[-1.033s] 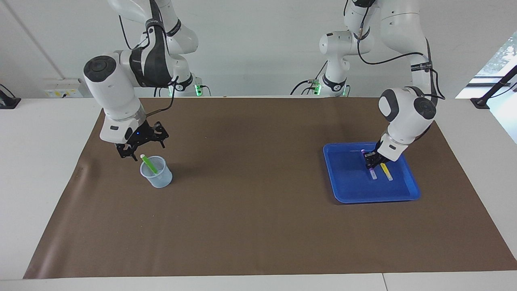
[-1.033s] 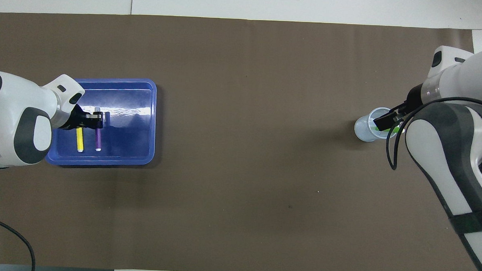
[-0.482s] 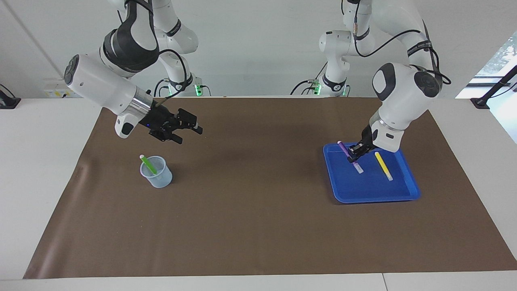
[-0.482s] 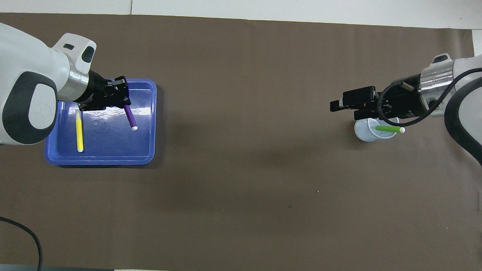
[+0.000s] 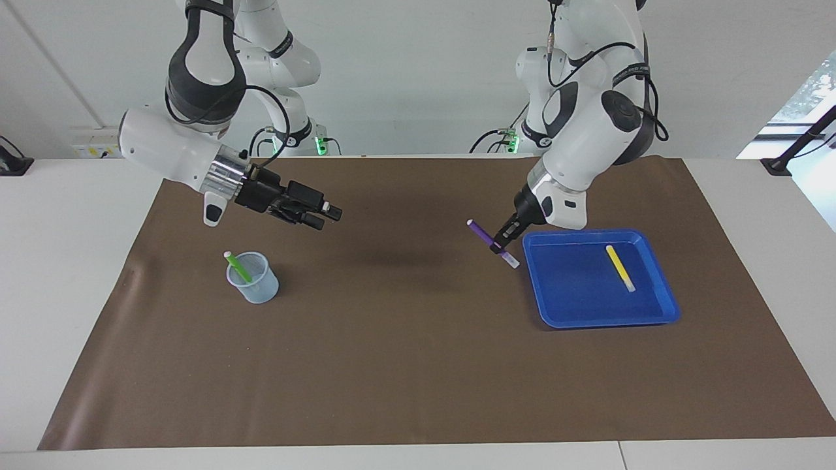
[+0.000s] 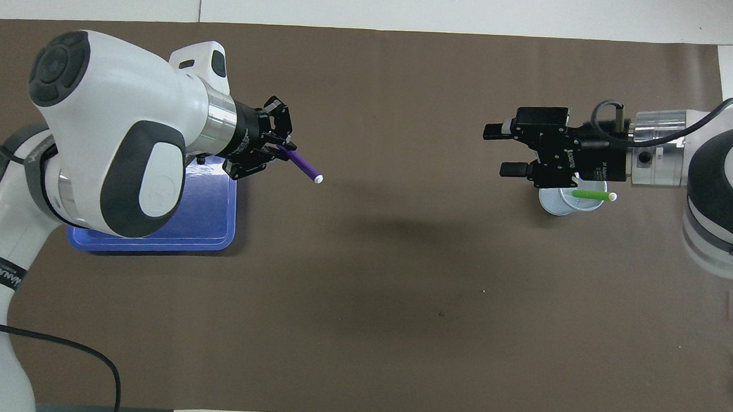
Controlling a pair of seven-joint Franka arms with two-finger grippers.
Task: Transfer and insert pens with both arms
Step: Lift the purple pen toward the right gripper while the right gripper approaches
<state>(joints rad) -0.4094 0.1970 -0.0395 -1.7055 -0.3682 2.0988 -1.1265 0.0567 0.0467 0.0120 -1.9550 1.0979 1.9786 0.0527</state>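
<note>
My right gripper will next grab the purple pen by the exposed pale-tipped end (image 6: 308,170); my left fingers hold it around the middle.
My left gripper (image 5: 499,247) is shut on the purple pen (image 5: 482,232), which it holds tilted in the air over the mat just beside the blue tray (image 5: 588,310). In the overhead view the purple pen (image 6: 301,164) sticks out of the left gripper (image 6: 280,149), pale end toward the table's middle. The yellow pen (image 5: 619,267) lies in the tray. The green pen (image 5: 236,266) leans in the clear cup (image 5: 256,286). My right gripper (image 5: 326,219) hangs open and empty over the mat beside the cup, pointing at the left gripper. From overhead the right gripper (image 6: 504,150) partly covers the cup (image 6: 555,203).
A brown mat (image 5: 405,352) covers most of the white table. The white bases of my two arms with green lights (image 5: 297,134) stand at the robots' end. In the overhead view my left arm hides much of the tray (image 6: 210,225) and the yellow pen.
The left gripper lifted the purple pen out of the tray and carried it toward the table's middle. The right gripper rose from the cup and swung toward the middle, staying open.
</note>
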